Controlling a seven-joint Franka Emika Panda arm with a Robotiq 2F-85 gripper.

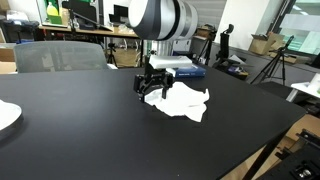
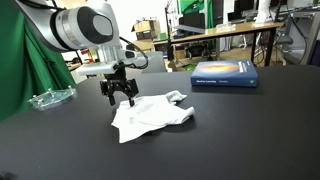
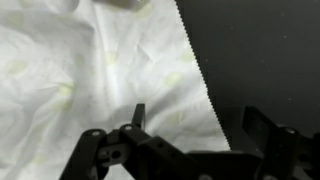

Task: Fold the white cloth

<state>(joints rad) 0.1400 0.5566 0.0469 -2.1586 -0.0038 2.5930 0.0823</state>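
My gripper closes on the cloth (image 1: 185, 102) next, since the cloth's zigzag edge lies between my low fingers and closing now would catch the cloth.
The white cloth (image 1: 185, 102) lies crumpled on the black table (image 1: 90, 130); it also shows in an exterior view (image 2: 152, 115). In the wrist view the cloth (image 3: 90, 70) fills the left part, with its zigzag edge running down between the fingers. My gripper (image 1: 150, 88) hangs over the cloth's edge, also seen in an exterior view (image 2: 120, 93). Its fingers (image 3: 197, 120) are open, one over the cloth and one over bare table. Nothing is held.
A blue book (image 2: 225, 73) lies at the back of the table, behind the cloth (image 1: 188, 69). A clear plastic tray (image 2: 50, 97) sits near a table edge. A white plate (image 1: 5, 115) sits at another edge. A grey chair (image 1: 60, 55) stands behind the table.
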